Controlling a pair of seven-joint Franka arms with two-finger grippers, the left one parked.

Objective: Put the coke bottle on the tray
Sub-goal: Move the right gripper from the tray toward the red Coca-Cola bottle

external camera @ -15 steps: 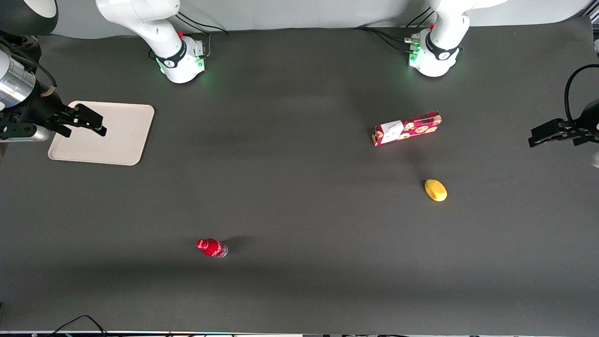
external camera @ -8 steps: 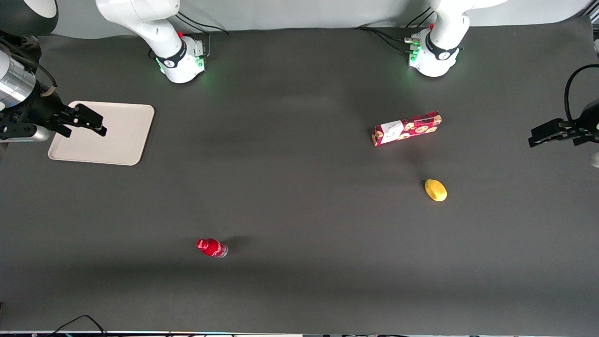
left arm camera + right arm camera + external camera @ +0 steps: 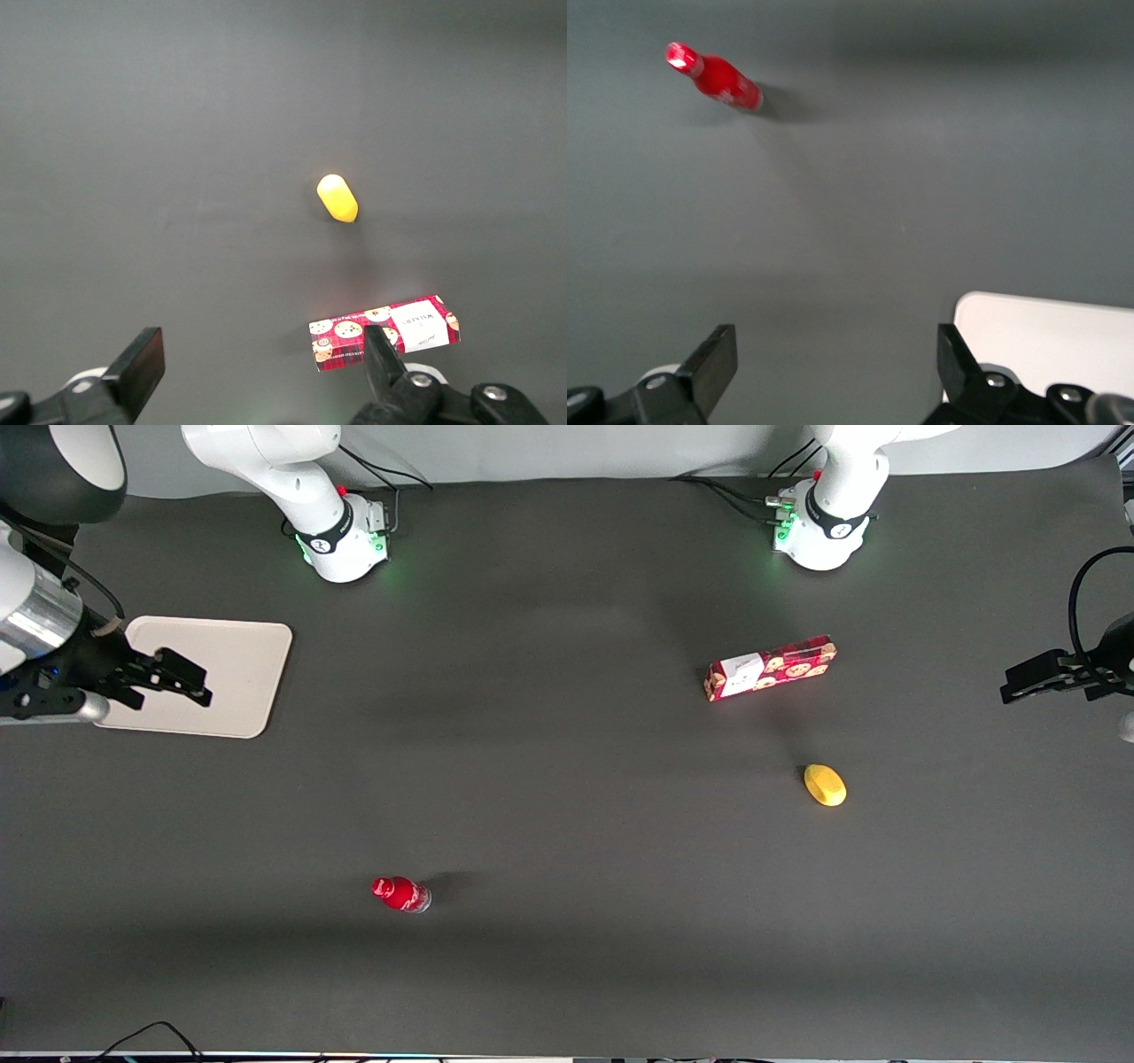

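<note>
Next, my right gripper grabs the red coke bottle by its capped neck (image 3: 387,888), to place the coke bottle on the tray (image 3: 232,680).
The coke bottle (image 3: 401,894) is small, slim and red, and stands upright on the dark table, close to the front camera. The wrist view also shows the coke bottle (image 3: 714,78) well ahead of the fingers. The beige tray (image 3: 232,680) lies flat at the working arm's end of the table, farther from the camera than the bottle. My right gripper (image 3: 184,674) hangs over the tray's nearer part, open, with nothing between its fingers (image 3: 713,365). A corner of the tray (image 3: 1045,335) shows beside one finger.
A red cookie box (image 3: 770,668) and a yellow oval object (image 3: 824,785) lie toward the parked arm's end of the table. The two arm bases (image 3: 344,536) stand at the table's back edge. Cables run along the front edge.
My right gripper has shifted slightly toward the front camera and along the tray toward the table's middle. The bottle, box and yellow object have not moved.
</note>
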